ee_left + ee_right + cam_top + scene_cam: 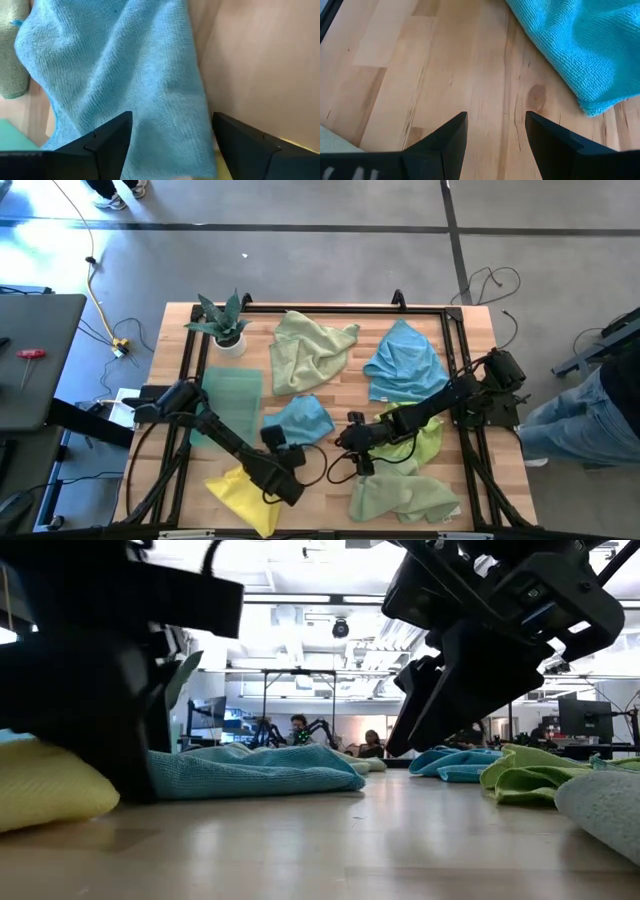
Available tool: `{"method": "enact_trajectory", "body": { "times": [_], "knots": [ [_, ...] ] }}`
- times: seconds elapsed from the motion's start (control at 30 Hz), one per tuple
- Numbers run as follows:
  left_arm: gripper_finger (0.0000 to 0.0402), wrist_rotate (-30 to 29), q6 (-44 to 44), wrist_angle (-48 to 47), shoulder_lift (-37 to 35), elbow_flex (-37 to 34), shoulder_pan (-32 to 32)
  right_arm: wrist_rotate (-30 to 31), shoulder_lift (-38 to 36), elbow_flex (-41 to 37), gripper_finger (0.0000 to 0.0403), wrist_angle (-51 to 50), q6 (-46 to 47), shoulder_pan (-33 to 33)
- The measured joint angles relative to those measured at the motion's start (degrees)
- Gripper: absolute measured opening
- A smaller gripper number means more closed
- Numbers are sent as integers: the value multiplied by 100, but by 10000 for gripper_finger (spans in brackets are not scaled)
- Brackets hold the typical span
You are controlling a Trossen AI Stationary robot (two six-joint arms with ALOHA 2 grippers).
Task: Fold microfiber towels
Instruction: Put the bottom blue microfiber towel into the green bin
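My left gripper will lift and fold the small blue towel, grabbing its loose edge next.
A small sky blue towel lies bunched at the table's middle, also seen as the blue towel in the left wrist view. My left gripper stands open at its near edge, slanting down, with the cloth filling the gap between the fingers of my left gripper. My right gripper hangs open over bare wood just right of that towel, touching nothing. A yellow towel lies under the left arm. My left gripper has its open fingers on either side of the blue towel's near edge, coming from the near side and slanting down. Whether the fingertips touch the cloth I cannot tell. The towel lies slack on the table.
A green bin lies at the left, and a pale green towel and a larger blue towel at the back. Lime green and pale green towels lie near right. A potted plant stands far left.
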Motion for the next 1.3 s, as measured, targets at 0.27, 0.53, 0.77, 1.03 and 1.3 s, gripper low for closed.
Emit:
{"method": "enact_trajectory", "body": {
  "times": [0.27,0.53,0.77,1.03,1.3],
  "knots": [
    [167,588,656,205,2,-4,300,149,0,0,193,9,75,0],
    [10,933,899,350,-121,28,350,370,0,0,193,93,245,-7],
    [4,917,901,184,-677,214,406,856,-276,0,193,181,-2,-11],
    [2,734,842,66,-1542,367,506,1335,-1108,0,193,271,-896,9],
    [1,856,119,-174,-2433,376,827,1495,-1708,0,193,326,-898,-4]
  ]
}}
